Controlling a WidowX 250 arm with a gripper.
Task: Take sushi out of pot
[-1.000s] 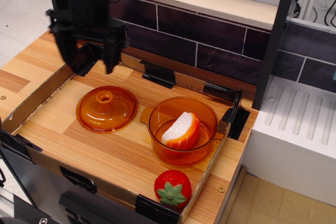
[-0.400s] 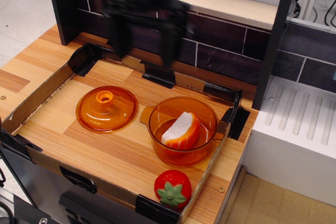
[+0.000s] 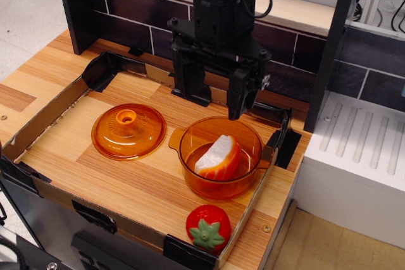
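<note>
I should grip the sushi around its middle (image 3: pixel 219 159) next. Then my gripper can take it out of the amber pot.
The sushi (image 3: pixel 218 156), white on top with a glossy orange striped side, lies tilted inside the amber transparent pot (image 3: pixel 190 140) at the right of the wooden tray. My black gripper (image 3: pixel 212 105) hangs open above the pot's far rim, just behind the sushi. Its two fingers (image 3: pixel 238 98) point down and hold nothing. The jaws stand wide apart, about as wide as the sushi.
The amber domed lid (image 3: pixel 128 131) with a knob lies left of the pot. A red strawberry (image 3: pixel 208 227) sits at the tray's front edge. Low cardboard walls (image 3: pixel 44 117) ring the tray. A dark tiled wall (image 3: pixel 278 42) stands behind; a white rack (image 3: pixel 361 150) is right.
My gripper has moved from the far left, above the lid, rightwards along the back wall to above the pot's far rim. It stayed open. Sushi, pot, lid and strawberry have not moved.
</note>
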